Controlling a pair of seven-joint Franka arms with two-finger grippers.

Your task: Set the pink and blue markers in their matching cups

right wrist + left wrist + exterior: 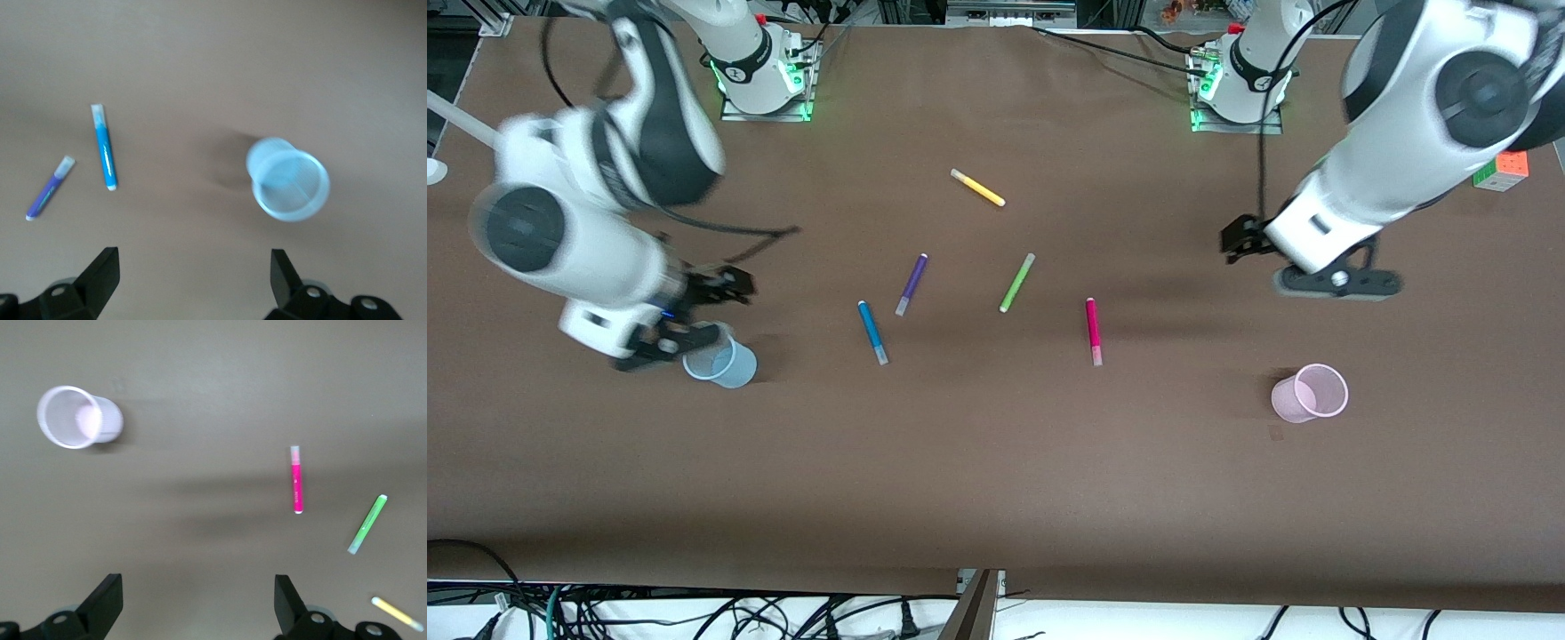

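Note:
My right gripper will go to the blue marker to put it in the light blue cup (722,361), and it will grab the marker by its clear cap (881,354) for that.
The blue marker (872,332) and the pink marker (1093,330) lie flat mid-table, apart from each other. A light blue cup (722,361) stands toward the right arm's end of the table, and a light pink cup (1311,393) toward the left arm's end. My right gripper (680,342) hangs open and empty beside the blue cup (288,180), with the blue marker (104,147) farther off. Above the table my left gripper (1338,283) is open and empty; the pink cup (80,417) and pink marker (297,480) show in its wrist view.
A purple pen (911,284), a green pen (1016,282) and a yellow pen (977,188) lie among the markers, the yellow one nearest the arm bases. A colour cube (1501,171) sits at the table edge by the left arm.

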